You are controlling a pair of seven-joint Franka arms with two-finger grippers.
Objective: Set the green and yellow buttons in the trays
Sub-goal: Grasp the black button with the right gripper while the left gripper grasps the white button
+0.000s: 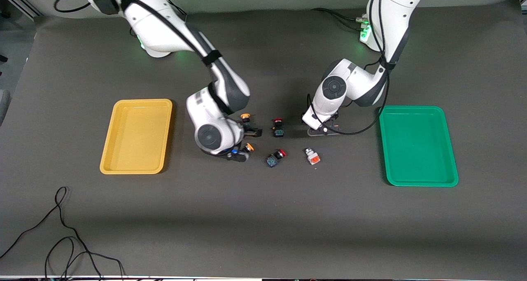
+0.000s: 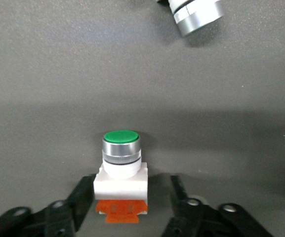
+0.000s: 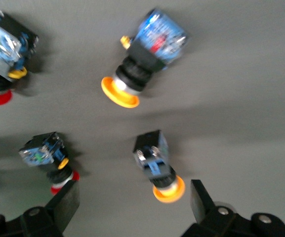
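Note:
My right gripper picks up the switch by its black-and-blue body [image 3: 152, 151] next, to place the yellow button in the yellow tray.
My right gripper [image 1: 247, 144] is open and raised over the table, its fingers on either side of a yellow-capped black-and-blue switch [image 1: 248, 147] [image 3: 158, 170] that lies on its side. A second yellow-capped switch [image 1: 246, 117] [image 3: 143, 55] lies just nearer the front camera. My left gripper [image 1: 323, 129] [image 2: 132, 200] is open and low, straddling a white-bodied switch [image 2: 121, 173] with a green cap and an orange block; the hand hides it in the front view. The other white-bodied switch [image 1: 312, 156] [image 2: 196, 15] lies nearer the front camera. The yellow tray [image 1: 136, 136] and the green tray [image 1: 418, 145] hold nothing.
Two red-capped black-and-blue switches [image 1: 278, 127] [image 1: 275, 157] lie between the two grippers; both show in the right wrist view [image 3: 4, 54] [image 3: 48, 158]. A black cable [image 1: 61, 231] loops on the table near the front camera at the right arm's end.

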